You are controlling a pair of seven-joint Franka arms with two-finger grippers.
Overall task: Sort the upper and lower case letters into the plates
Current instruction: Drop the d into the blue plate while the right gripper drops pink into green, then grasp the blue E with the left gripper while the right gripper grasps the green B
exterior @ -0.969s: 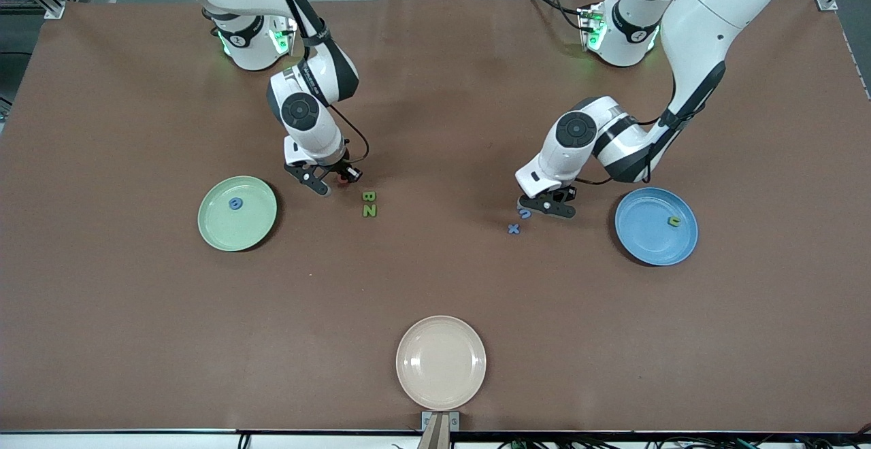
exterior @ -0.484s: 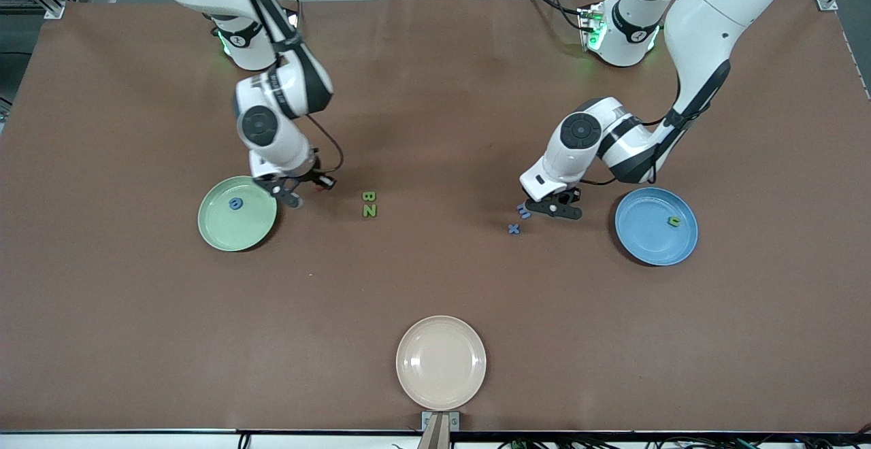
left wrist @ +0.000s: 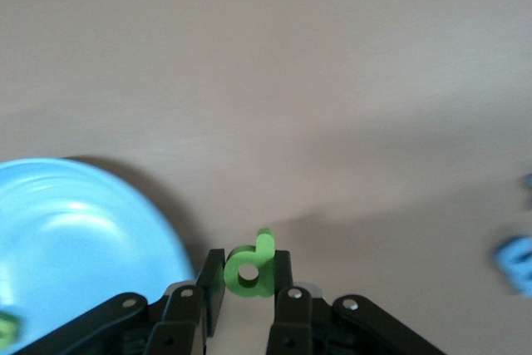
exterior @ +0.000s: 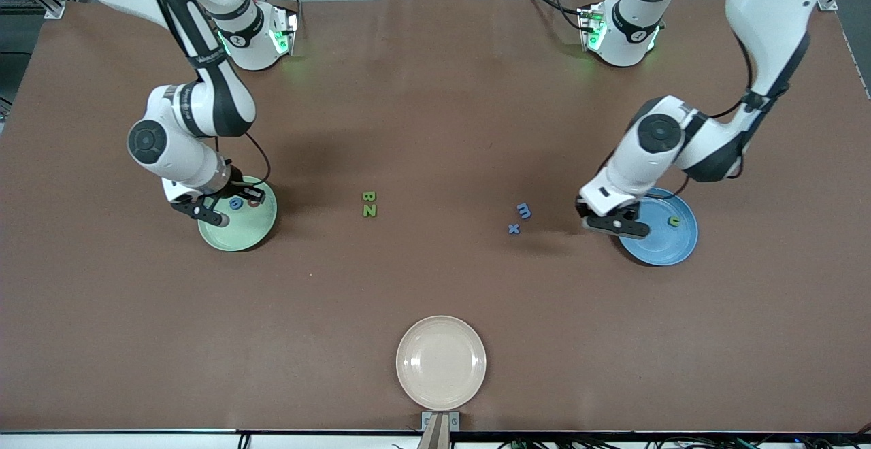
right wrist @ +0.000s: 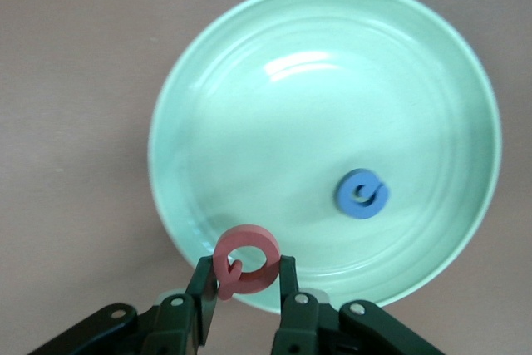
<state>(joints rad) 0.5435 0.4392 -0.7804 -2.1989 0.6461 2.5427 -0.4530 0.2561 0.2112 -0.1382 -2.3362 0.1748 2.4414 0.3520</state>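
My left gripper should keep hold of the green d and move it about 16 cm across, over the blue plate, and about 5 cm down before letting go, as the left wrist view shows the d beside the blue plate's rim.
My right gripper is shut on a pink capital letter and hangs over the rim of the mint green plate. A blue capital lies in that plate; it also shows in the right wrist view. My left gripper is shut on a small green letter d at the edge of the blue plate, which holds one small green letter. Green B and N lie mid-table. Blue m and x lie toward the left arm's end.
A cream-white plate sits at the table edge nearest the front camera. The brown table top is bare between it and the letters. Both arm bases stand along the edge farthest from the front camera.
My right gripper has carried the pink letter from beside the B and N to over the mint plate's rim. My left gripper has carried the green d from beside the m to the blue plate's edge.
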